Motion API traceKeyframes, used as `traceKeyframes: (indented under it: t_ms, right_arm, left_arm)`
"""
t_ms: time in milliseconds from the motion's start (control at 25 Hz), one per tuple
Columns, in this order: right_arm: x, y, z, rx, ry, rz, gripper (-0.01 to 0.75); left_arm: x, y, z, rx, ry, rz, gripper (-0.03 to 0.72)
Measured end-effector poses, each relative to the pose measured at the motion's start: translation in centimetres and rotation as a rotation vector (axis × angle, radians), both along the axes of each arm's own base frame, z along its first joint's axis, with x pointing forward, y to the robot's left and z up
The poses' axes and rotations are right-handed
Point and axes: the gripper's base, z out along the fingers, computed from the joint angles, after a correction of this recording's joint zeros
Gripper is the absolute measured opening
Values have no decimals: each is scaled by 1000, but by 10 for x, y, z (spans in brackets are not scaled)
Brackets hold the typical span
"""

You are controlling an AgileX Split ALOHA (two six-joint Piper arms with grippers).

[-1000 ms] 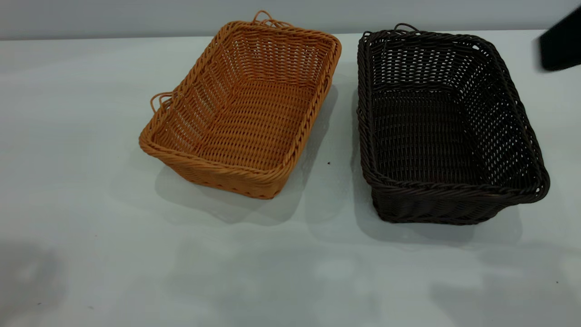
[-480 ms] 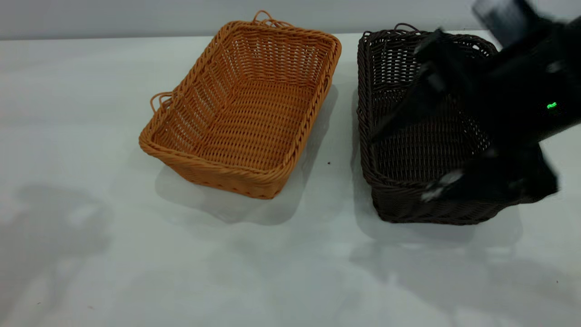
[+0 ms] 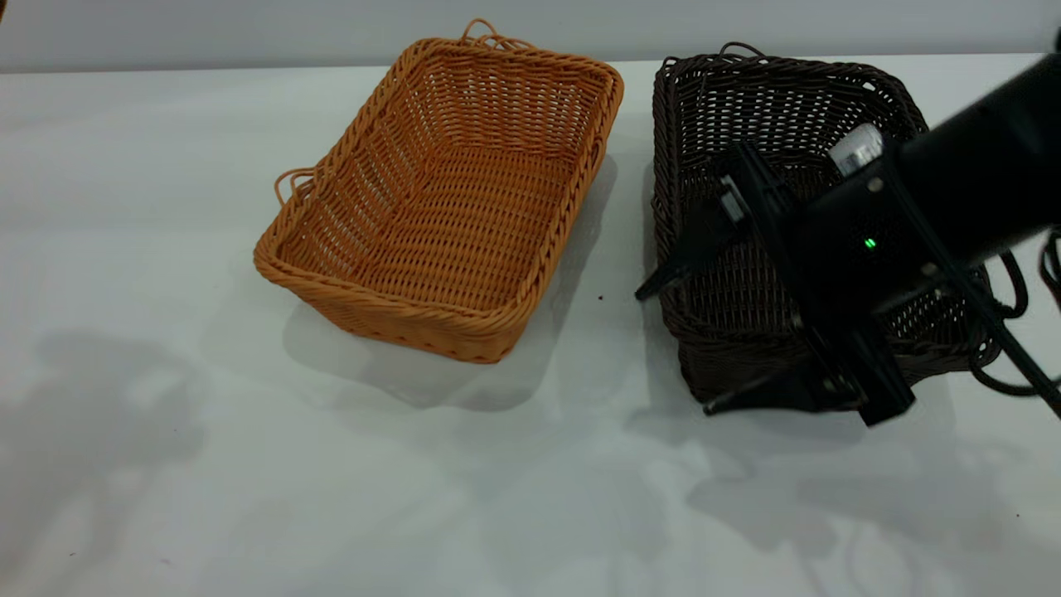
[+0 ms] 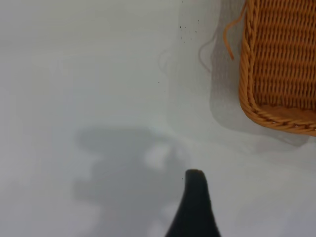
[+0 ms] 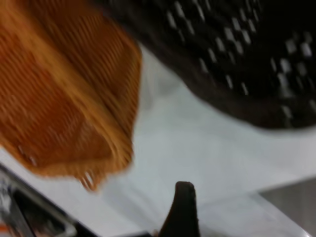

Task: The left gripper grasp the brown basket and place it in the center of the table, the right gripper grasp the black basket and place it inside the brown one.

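Observation:
My right gripper grabs the black basket by the rim of its short end (image 3: 746, 333) next, to nest it inside the brown basket (image 3: 439, 199).
The brown basket (image 3: 439, 199) stands on the table (image 3: 149, 166), left of centre and turned at an angle. It also shows in the left wrist view (image 4: 281, 59) and the right wrist view (image 5: 64, 98). The black basket (image 3: 787, 124) stands just right of it, a gap between them, and shows in the right wrist view (image 5: 237, 59). My right gripper (image 3: 675, 352), with a green light, hovers over the black basket's near left corner, open wide and empty. My left gripper (image 4: 244, 202) is outside the exterior view. One finger (image 4: 195, 197) shows above bare table, left of the brown basket.
The table's far edge meets a grey wall (image 3: 249, 25). Black cables (image 3: 1011, 332) hang from the right arm beside the black basket. A shadow (image 3: 91, 398) lies on the table's near left.
The right arm has swept in from the far right, over the black basket, and come down toward its near left corner. A shadow has grown on the table's near left. The baskets have not moved.

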Motion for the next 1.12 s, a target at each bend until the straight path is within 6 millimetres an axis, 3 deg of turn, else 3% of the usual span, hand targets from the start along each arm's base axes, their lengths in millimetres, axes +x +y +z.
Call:
traceKeyframes:
  t_ms: [320,520,720,920,1120]
  right_arm:
    - [15,-14,-8,-156,46,-225,594]
    - [16,-20,-22,-233,80,-287,594]
    - [14,-23,-35,-263,143,-356,594]
    - [14,-28,-36,-303,139,-389,594]
    - [14,-28,-37,-306,140,-393,594]
  left_arm:
    - [3,0,-1,0,-9,2,540]
    - [19,-1,-10,3,3,7,540]
    - [62,-5,-27,7,53,7,540]
    - [114,-10,-57,11,103,6,540]
    - [168,-37,-95,23,155,-68,540]
